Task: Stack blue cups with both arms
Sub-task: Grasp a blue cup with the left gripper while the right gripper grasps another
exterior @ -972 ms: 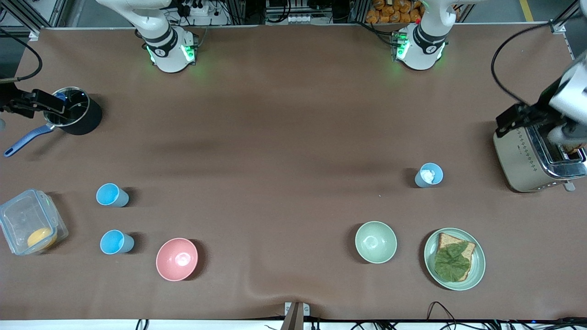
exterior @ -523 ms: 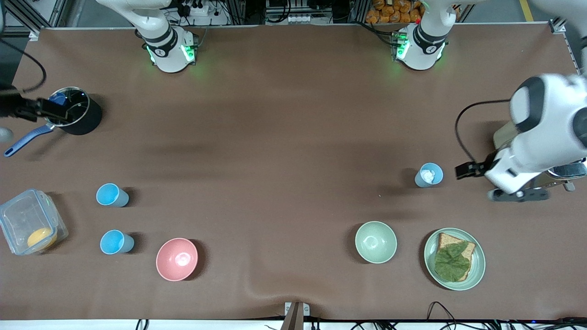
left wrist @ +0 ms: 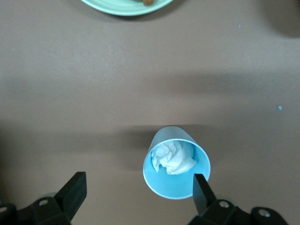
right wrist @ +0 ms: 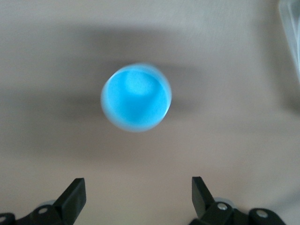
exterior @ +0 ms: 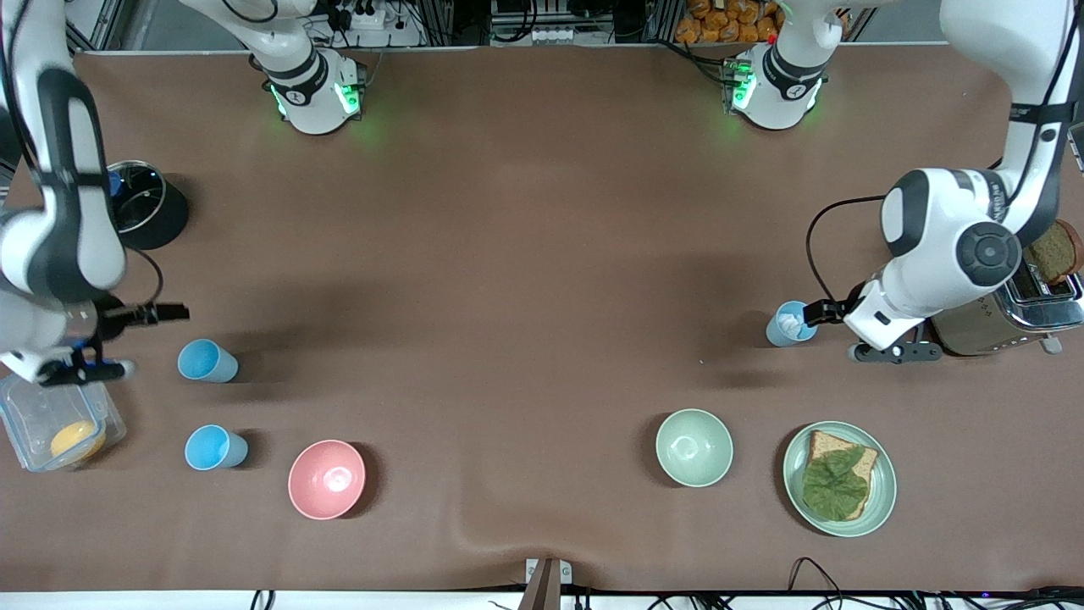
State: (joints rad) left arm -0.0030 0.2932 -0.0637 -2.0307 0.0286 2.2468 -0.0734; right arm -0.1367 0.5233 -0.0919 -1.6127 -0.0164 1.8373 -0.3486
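Note:
Next, my right gripper grabs the sky-blue cup by its open rim. Then it stacks it with the paler blue cup.
Two bright sky-blue cups stand toward the right arm's end: one (exterior: 206,362), and one nearer the camera (exterior: 214,447). A paler blue cup (exterior: 792,324) with crumpled white paper inside stands toward the left arm's end. My left gripper (exterior: 834,333) is open over the table right beside the paler cup. In the left wrist view, that cup (left wrist: 176,161) lies close to one finger (left wrist: 202,190) of the gripper (left wrist: 138,190). My right gripper (exterior: 157,341) is open beside the farther sky-blue cup. The right wrist view shows that cup (right wrist: 136,97) ahead of the open gripper (right wrist: 136,192), apart from it.
A pink bowl (exterior: 327,479) stands near the sky-blue cups, with a clear container (exterior: 51,419) and a black pot (exterior: 144,207) at that end. A pale green bowl (exterior: 694,446), a plate (exterior: 881,496) with bread and lettuce, and a toaster (exterior: 991,322) are toward the left arm's end.
The left arm swung from the toaster down to the paler cup. The right arm swung from the pot down to the farther sky-blue cup. No cup moved.

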